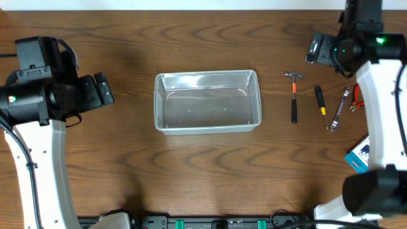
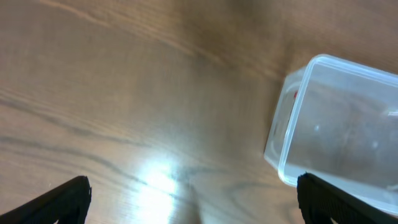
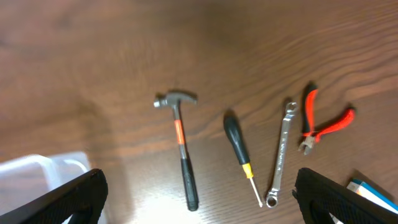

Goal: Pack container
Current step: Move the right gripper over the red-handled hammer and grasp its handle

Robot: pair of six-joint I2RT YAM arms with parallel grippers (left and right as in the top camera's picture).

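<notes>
I should grab the small hammer across its orange handle band (image 1: 294,87) with my right gripper, so both ends of the hammer stay free and I can lay it in the container (image 1: 207,101).
The clear plastic container (image 1: 207,101) sits empty at the table's middle; it also shows in the left wrist view (image 2: 339,127) and at the right wrist view's lower left corner (image 3: 37,177). To its right lie a small hammer (image 1: 294,95), a black-handled screwdriver (image 1: 321,105), a silver wrench (image 1: 339,109) and red-handled pliers (image 1: 357,98). The right wrist view shows the hammer (image 3: 182,143), screwdriver (image 3: 239,149), wrench (image 3: 282,152) and pliers (image 3: 323,124). My left gripper (image 2: 196,202) is open and empty, left of the container. My right gripper (image 3: 199,199) is open and empty, held above the tools.
A blue and white box (image 1: 360,154) lies at the right edge, behind the right arm; its corner shows in the right wrist view (image 3: 373,190). The wooden table (image 1: 203,172) carries everything.
</notes>
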